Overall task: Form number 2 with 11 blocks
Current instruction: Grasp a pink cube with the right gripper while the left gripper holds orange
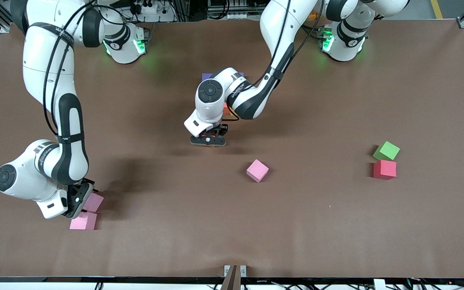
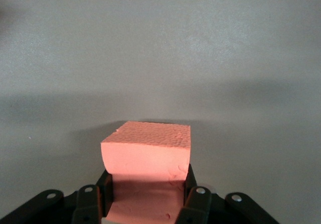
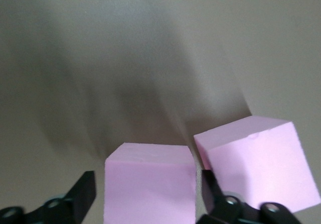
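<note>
My right gripper grabs the light pink cube by its opposite sides next, to add a block to the number 2's block group [image 1: 226, 110].
My left gripper [image 1: 208, 141] [image 2: 146, 184] is shut on a salmon-orange cube [image 2: 146, 151], low over the middle of the table. Part of a block group shows under the left arm: purple cubes [image 1: 206, 75] and an orange cube [image 1: 227, 109]; the rest is hidden. My right gripper [image 1: 79, 203] [image 3: 145, 184] is open and low at the right arm's end, its fingers [image 3: 83, 191] straddling a light pink cube [image 3: 149, 184]. A second light pink cube [image 3: 258, 163] lies beside it. Both show in the front view [image 1: 94, 202] [image 1: 83, 221]. A deeper pink cube [image 1: 257, 170] lies alone near the centre.
A green cube [image 1: 386, 150] and a deep red cube [image 1: 385, 169] lie together toward the left arm's end. The brown table [image 1: 336, 225] is bare between them and the lone pink cube.
</note>
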`<state>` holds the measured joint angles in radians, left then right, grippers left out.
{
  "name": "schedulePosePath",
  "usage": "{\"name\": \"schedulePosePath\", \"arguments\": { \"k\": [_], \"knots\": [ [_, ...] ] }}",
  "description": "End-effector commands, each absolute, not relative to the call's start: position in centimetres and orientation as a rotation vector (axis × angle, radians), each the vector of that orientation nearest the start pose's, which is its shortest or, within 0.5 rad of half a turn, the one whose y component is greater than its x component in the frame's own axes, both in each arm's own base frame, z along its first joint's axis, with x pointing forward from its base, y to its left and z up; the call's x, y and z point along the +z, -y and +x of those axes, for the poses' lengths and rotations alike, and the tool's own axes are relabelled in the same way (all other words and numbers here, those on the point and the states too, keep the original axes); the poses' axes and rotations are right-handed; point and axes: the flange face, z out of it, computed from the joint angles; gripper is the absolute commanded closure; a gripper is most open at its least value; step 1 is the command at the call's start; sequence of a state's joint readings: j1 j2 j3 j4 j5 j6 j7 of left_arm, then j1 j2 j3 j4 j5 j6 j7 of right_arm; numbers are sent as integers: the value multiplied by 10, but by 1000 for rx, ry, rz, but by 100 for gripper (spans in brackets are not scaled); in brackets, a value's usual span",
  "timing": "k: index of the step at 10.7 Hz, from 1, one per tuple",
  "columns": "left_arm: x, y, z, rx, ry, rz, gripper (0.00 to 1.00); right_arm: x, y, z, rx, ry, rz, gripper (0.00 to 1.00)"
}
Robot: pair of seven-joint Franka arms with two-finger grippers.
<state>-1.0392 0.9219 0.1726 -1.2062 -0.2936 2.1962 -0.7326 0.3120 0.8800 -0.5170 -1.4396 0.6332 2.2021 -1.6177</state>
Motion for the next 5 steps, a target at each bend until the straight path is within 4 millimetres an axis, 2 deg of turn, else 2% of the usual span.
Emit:
{"name": "schedulePosePath", "arguments": {
  "k": [1,2,4,5],
  "knots": [
    [230,625,455,33,-66,-3287,100,209,61,726,-159,1774,-2532,0],
    [229,625,454,35,-66,-3286,100,208,62,726,-157,1775,-2530,4],
    [223,627,449,42,-75,-3279,100,210,59,726,-158,1769,-2534,62],
    [223,628,448,42,-78,-3279,100,211,58,726,-159,1760,-2536,82]
  ]
}}
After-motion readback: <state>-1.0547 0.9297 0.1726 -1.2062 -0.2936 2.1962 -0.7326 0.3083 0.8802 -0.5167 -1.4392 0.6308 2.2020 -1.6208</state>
